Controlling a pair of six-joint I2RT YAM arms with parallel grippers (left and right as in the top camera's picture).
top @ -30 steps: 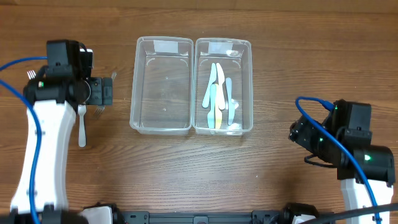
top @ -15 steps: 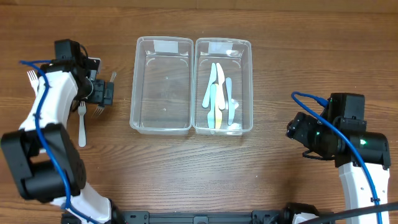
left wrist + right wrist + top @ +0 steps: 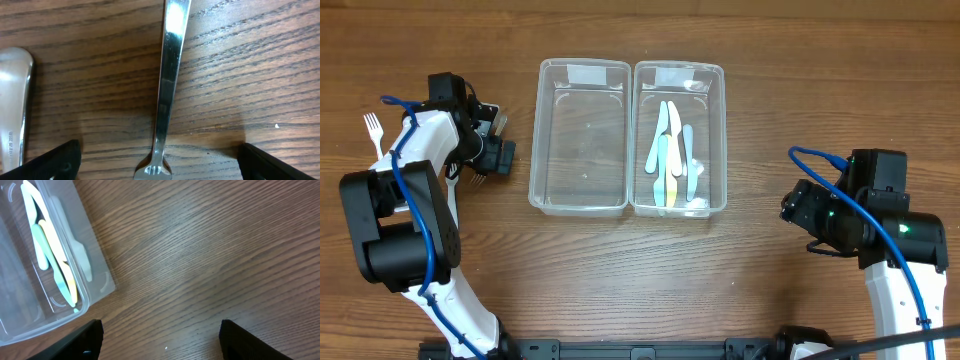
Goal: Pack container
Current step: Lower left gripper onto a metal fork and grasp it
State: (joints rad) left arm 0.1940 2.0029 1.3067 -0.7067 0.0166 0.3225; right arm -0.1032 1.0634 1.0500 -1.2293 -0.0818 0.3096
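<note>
My left fingers meet their tabletop shadows, so they'll close on the metal fork's neck (image 3: pixel 160 138).
Two clear plastic containers stand side by side: the left one (image 3: pixel 579 135) is empty, the right one (image 3: pixel 680 137) holds several pastel plastic knives (image 3: pixel 672 155). The knives also show in the right wrist view (image 3: pixel 52 255). My left gripper (image 3: pixel 490 140) is open, low over the table left of the containers, its fingers on either side of a metal fork (image 3: pixel 167 90). A second metal utensil (image 3: pixel 12 100) lies to its left. A white plastic fork (image 3: pixel 372 128) lies at the far left. My right gripper (image 3: pixel 800 212) is open and empty over bare table, right of the containers.
The wooden table (image 3: pixel 640 270) spreads all round. Blue cables run along both arms. The corner of the right container (image 3: pixel 95 287) sits up and left of my right fingers.
My left gripper has moved down and to the right, closer to the left container, and now covers the utensils beside it. The right arm shifted slightly and has held still since.
</note>
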